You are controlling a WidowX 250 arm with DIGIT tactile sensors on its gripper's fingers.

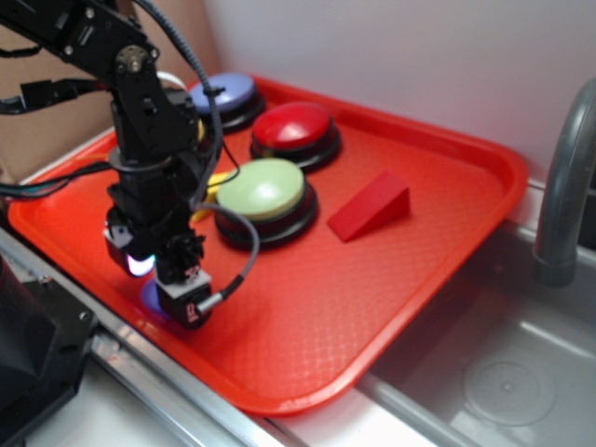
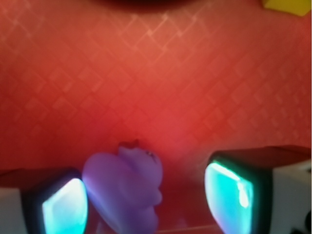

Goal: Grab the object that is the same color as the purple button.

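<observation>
I need to grab the small purple lobed object next with my gripper, by its rounded body [image 1: 154,300], to pick out the match for the purple button [image 1: 223,93].
The small purple lobed object [image 2: 124,190] lies on the red tray [image 1: 372,307] between my fingers, close against the left pad [image 2: 63,207] with a gap to the right pad [image 2: 229,195]. My gripper [image 2: 146,201] is open and lowered to the tray around it. In the exterior view the gripper [image 1: 163,289] stands near the tray's front left edge, with only a sliver of the object [image 1: 147,298] showing under it. The purple button [image 1: 223,93] sits at the tray's far corner, behind the arm.
A red domed button [image 1: 293,126] and a yellow-green domed button [image 1: 261,191] stand on the tray beyond the gripper. A red wedge block [image 1: 370,205] lies to their right. A yellow block [image 2: 287,6] peeks out behind the arm. A metal sink and faucet [image 1: 563,186] are at right.
</observation>
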